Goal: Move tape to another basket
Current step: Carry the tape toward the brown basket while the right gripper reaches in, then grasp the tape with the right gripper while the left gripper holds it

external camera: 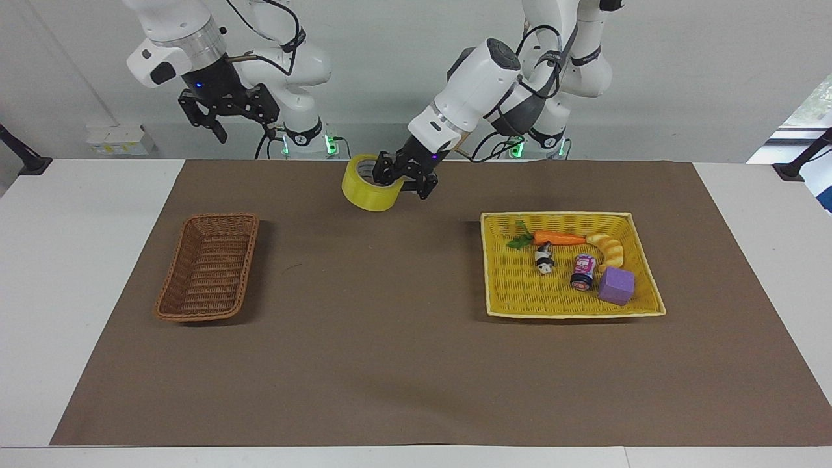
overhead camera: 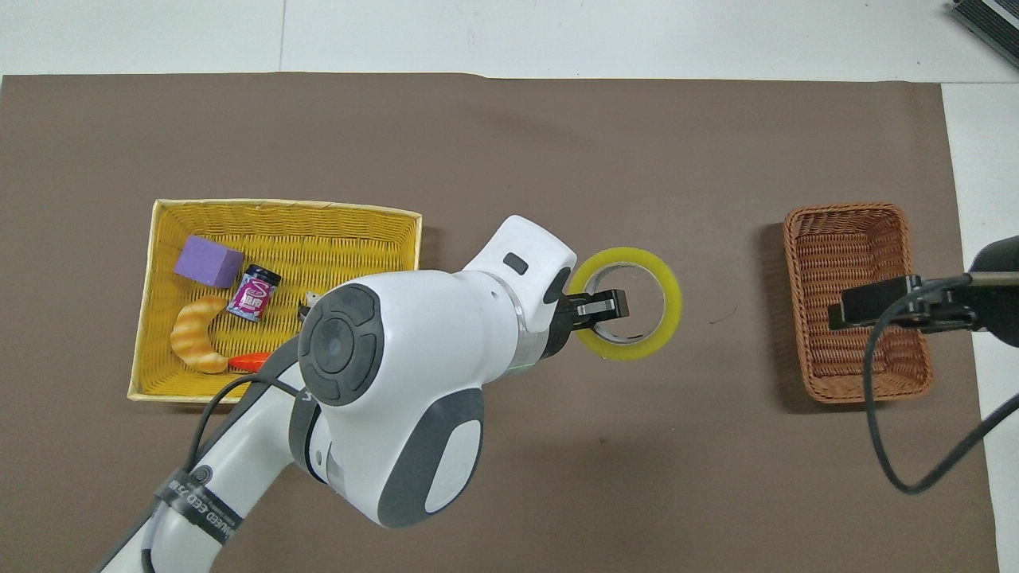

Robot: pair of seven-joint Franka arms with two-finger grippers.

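Note:
My left gripper's fingertips cover one side of the tape roll. My right gripper will grab the roll by its free opposite rim (overhead camera: 671, 302) next.
My left gripper (external camera: 398, 175) is shut on the rim of the yellow tape roll (external camera: 364, 195), with one finger inside the core. It holds the roll in the air over the bare brown mat, between the two baskets. In the overhead view the left gripper (overhead camera: 599, 306) and the tape (overhead camera: 667, 310) show the same grip. The dark brown wicker basket (external camera: 207, 270) stands empty toward the right arm's end of the table; it also shows in the overhead view (overhead camera: 856, 239). My right gripper (external camera: 242, 127) is open and empty, raised high above the table.
The bright yellow tray basket (external camera: 559, 314) sits toward the left arm's end and holds a carrot (external camera: 559, 238), a bread piece (external camera: 610, 250), a purple cube (external camera: 616, 286), a small jar (external camera: 583, 271) and a panda figure (external camera: 545, 259). A brown mat (external camera: 390, 357) covers the table.

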